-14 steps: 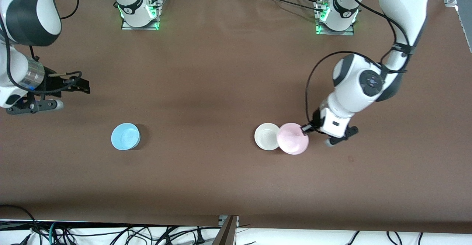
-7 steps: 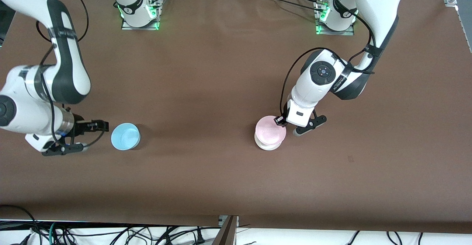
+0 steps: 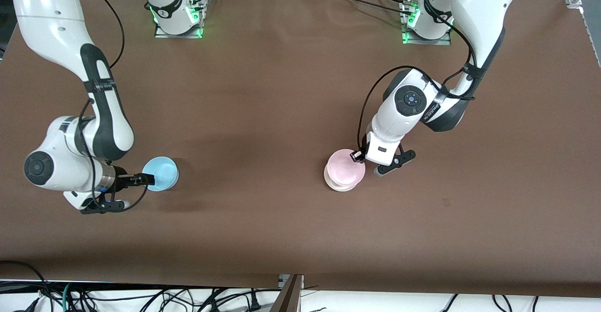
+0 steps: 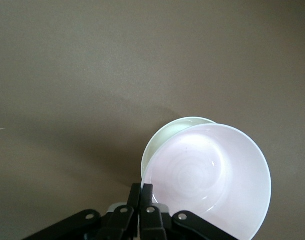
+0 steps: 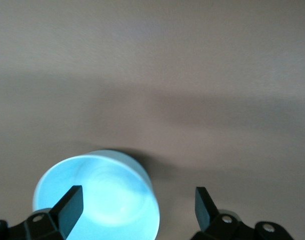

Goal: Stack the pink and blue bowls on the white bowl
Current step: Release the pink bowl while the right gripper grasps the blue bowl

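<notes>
The blue bowl still has to be stacked on the white bowl (image 3: 334, 184). My right gripper should grab the blue bowl by its rim (image 3: 149, 164) next.
The pale pink bowl (image 3: 345, 167) is over the white bowl (image 3: 334, 184), whose rim shows under it on the side nearer the camera. My left gripper (image 3: 359, 156) is shut on the pink bowl's rim. In the left wrist view the pink bowl (image 4: 212, 175) covers most of the white bowl (image 4: 167, 137), set a little off centre, with the left gripper (image 4: 146, 192) pinching its rim. The sky-blue bowl (image 3: 162, 173) stands upright toward the right arm's end of the table. My right gripper (image 3: 145, 179) is open at its rim. In the right wrist view one finger (image 5: 70, 207) is over the blue bowl (image 5: 97, 200) and the right gripper (image 5: 137, 200) straddles its wall.
The brown table (image 3: 263, 105) carries only the three bowls. The arm bases (image 3: 178, 16) stand along its edge farthest from the camera. Cables hang below the edge nearest the camera (image 3: 141, 298).
My right arm has swung down to the blue bowl, its open gripper now at the rim. My left gripper carried the pink bowl from beside the white bowl to over it.
</notes>
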You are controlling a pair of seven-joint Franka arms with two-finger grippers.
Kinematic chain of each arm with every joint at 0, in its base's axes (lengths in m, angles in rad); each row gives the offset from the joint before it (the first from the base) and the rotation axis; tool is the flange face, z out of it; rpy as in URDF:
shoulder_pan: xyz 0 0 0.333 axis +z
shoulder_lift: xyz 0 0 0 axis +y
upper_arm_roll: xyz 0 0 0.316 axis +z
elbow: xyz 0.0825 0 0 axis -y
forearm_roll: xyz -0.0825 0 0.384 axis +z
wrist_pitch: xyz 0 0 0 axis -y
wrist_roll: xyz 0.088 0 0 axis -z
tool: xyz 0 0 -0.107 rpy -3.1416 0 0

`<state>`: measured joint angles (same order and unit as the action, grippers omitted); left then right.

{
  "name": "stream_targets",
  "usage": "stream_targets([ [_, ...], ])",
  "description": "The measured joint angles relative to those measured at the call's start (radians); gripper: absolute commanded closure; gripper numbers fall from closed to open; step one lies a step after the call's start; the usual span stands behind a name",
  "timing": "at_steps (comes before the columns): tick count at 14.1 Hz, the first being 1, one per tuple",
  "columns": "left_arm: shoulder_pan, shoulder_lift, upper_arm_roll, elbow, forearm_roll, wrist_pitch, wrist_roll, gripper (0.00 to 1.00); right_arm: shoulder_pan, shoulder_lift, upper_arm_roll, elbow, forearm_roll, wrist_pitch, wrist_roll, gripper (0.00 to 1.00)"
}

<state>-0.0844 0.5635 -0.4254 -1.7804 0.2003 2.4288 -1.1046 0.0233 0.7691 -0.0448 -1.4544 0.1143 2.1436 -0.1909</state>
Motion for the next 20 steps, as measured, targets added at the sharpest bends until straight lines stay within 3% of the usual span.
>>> stream_targets([
  [3, -0.012, 0.018, 0.000, 0.000, 0.000, 0.000, -0.017, 1.00, 0.000, 0.012, 0.000, -0.018, 0.001, 0.017, -0.007, 0.31],
  [9, -0.013, 0.057, 0.000, 0.002, 0.104, 0.050, -0.109, 1.00, 0.000, 0.011, 0.001, -0.024, 0.002, 0.008, -0.008, 0.47],
  [14, -0.013, 0.088, 0.001, 0.032, 0.111, 0.060, -0.127, 1.00, 0.000, 0.010, 0.001, -0.031, 0.008, -0.018, -0.008, 0.58],
  [15, -0.013, 0.092, 0.001, 0.034, 0.111, 0.060, -0.127, 0.93, 0.000, 0.010, 0.001, -0.031, 0.008, -0.018, -0.008, 0.58],
  [17, -0.013, 0.097, 0.001, 0.037, 0.111, 0.060, -0.128, 0.63, -0.003, 0.008, 0.001, -0.031, 0.009, -0.019, -0.009, 0.58],
  [19, -0.013, 0.100, 0.001, 0.046, 0.111, 0.061, -0.128, 0.43, -0.009, 0.004, 0.000, -0.031, 0.009, -0.022, -0.009, 0.58],
  [20, -0.013, 0.100, 0.001, 0.055, 0.112, 0.061, -0.128, 0.43, -0.012, 0.001, 0.000, -0.031, 0.009, -0.031, -0.009, 0.58],
])
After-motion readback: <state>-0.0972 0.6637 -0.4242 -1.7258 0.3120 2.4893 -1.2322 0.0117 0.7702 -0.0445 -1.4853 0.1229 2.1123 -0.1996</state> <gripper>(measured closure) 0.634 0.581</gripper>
